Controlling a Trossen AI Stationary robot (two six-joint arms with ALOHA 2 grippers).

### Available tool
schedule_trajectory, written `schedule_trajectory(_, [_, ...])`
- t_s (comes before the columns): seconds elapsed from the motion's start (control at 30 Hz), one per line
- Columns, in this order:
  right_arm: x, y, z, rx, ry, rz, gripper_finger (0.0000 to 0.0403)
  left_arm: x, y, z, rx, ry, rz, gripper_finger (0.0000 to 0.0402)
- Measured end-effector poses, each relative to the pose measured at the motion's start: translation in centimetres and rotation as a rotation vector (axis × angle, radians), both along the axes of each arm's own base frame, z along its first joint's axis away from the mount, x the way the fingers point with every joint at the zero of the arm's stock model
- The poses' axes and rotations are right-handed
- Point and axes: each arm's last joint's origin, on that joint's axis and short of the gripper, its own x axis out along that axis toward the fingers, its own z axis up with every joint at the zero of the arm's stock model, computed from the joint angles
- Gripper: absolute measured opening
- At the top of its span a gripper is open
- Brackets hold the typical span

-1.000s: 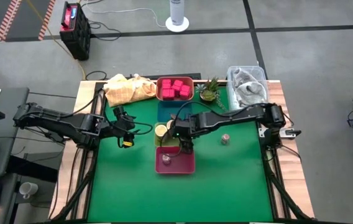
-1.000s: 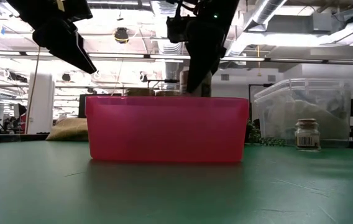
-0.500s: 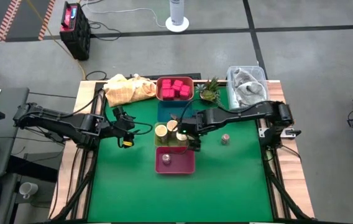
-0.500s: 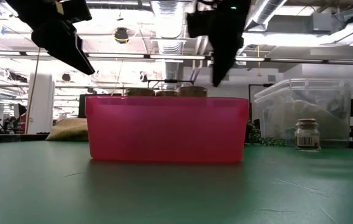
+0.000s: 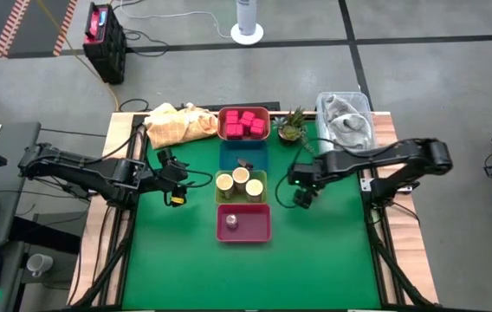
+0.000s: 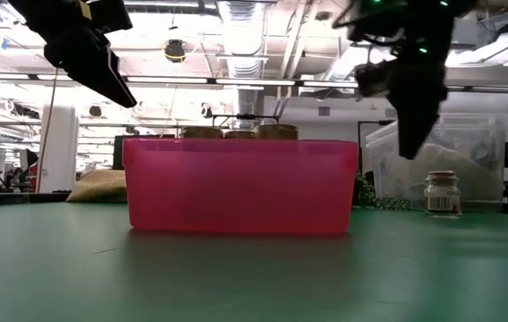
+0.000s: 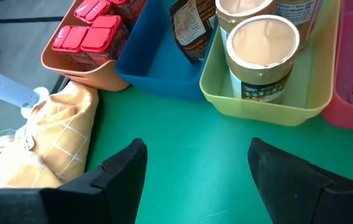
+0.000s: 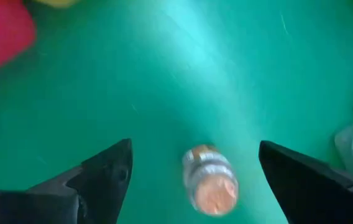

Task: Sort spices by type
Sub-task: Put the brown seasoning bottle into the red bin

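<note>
Next, my right gripper grabs the jar by its glass body (image 8: 206,170) beside the cork, to sort the jar into the pink tray (image 8: 1,34).
Four trays stand in a row down the table's middle. The orange tray (image 5: 268,130) holds pinkish-red boxes (image 5: 244,122), the blue tray (image 5: 229,156) a dark piece (image 5: 244,163), the yellow-green tray (image 5: 263,186) three tan cylinders (image 5: 239,183), and the pink tray (image 5: 259,227) a small jar (image 5: 232,221). Another small jar (image 8: 210,180) stands upright on the green mat right of the trays (image 6: 442,192). My right gripper (image 8: 195,152) hangs open above this jar, pointing down, clear of it (image 6: 410,148). My left gripper (image 5: 175,189) waits open left of the trays (image 7: 195,165).
A yellow cloth (image 5: 177,126) lies at the far left. A small green plant (image 5: 291,126) and a clear open bin (image 5: 346,117) stand at the far right. Green mat (image 5: 194,260) lies bare toward the near edge.
My right gripper has moved away from the yellow-green tray and swung toward the table's right edge, rolling as it went, and now hangs over the lone jar. A third tan cylinder, covered by the gripper before, now shows in that tray.
</note>
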Motion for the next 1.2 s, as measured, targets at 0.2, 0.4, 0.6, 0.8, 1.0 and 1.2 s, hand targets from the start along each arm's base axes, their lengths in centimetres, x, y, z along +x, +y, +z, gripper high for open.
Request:
schedule_trajectory(0.2, [-2.2, 0.0, -1.9, 0.014, -0.03, -0.061, 0.0373, 0.0, 0.0, 0.0, 0.0, 0.0, 0.0, 0.0265])
schedule_trajectory(0.4, [-3.2, 0.1, -4.1, 0.034, -0.001, -0.084, 0.0372, 0.0, 0.0, 0.0, -0.001, 0.0, 0.001, 0.0265])
schedule_trajectory(0.6, [-3.7, 0.1, -4.8, 0.065, 0.022, -0.099, 0.035, -0.2, 0.0, -0.2, -0.008, 0.017, 0.012, 0.0265])
schedule_trajectory(0.8, [-3.7, 0.2, -4.9, 0.081, 0.025, -0.093, 0.0253, -0.2, 0.0, -0.2, -0.013, 0.013, 0.017, 0.0265])
schedule_trajectory(1.0, [-3.5, 0.4, -4.5, 0.122, 0.016, -0.105, 0.0192, -0.2, 0.0, -0.2, -0.015, 0.012, 0.018, 0.0265])
schedule_trajectory(1.2, [-1.6, 1.6, -1.5, 0.133, -0.096, -0.053, 0.0192, -0.1, 0.0, -0.2, -0.019, 0.007, 0.023, 0.0265])
